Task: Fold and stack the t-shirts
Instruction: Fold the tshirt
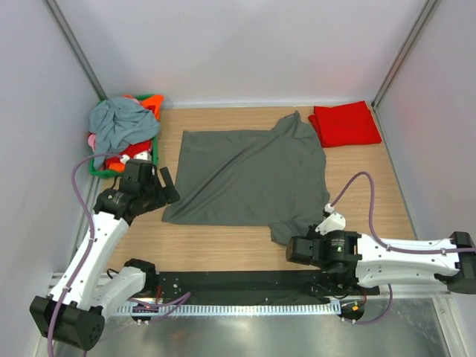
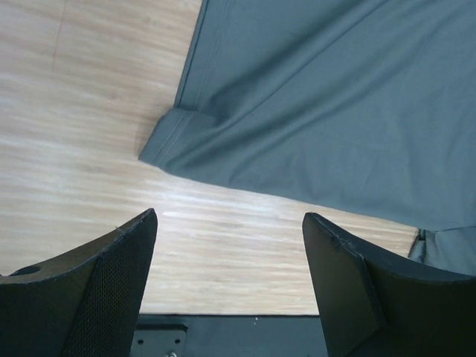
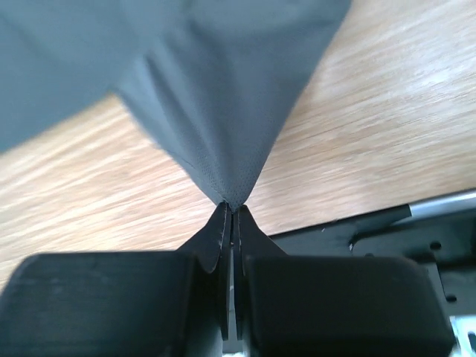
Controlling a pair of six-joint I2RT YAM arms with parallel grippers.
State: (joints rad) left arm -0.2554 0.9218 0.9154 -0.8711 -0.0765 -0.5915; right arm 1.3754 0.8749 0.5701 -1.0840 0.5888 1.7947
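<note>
I should next grab the charcoal-grey t-shirt (image 1: 245,175) with my left gripper by its near hem corner (image 1: 169,216), opposite the sleeve, so that I can fold the t-shirt's near side over.
A large charcoal-grey t-shirt (image 1: 245,175) lies spread across the middle of the table. Its near-right sleeve is pinched in my right gripper (image 1: 290,248), which is low by the front edge. In the right wrist view the gripper (image 3: 232,212) is shut on a gathered tip of the grey fabric (image 3: 223,97). My left gripper (image 1: 168,186) hangs open just left of the shirt's near-left corner. In the left wrist view that gripper (image 2: 229,253) holds nothing and the hem corner (image 2: 171,141) lies beyond it. A folded red t-shirt (image 1: 344,123) rests at the back right.
A green basket (image 1: 97,170) stands at the back left, with a blue-grey t-shirt (image 1: 119,126) heaped on it and orange and pink cloth underneath. A black strip (image 1: 238,286) runs along the front edge. Walls close in the left, right and back sides.
</note>
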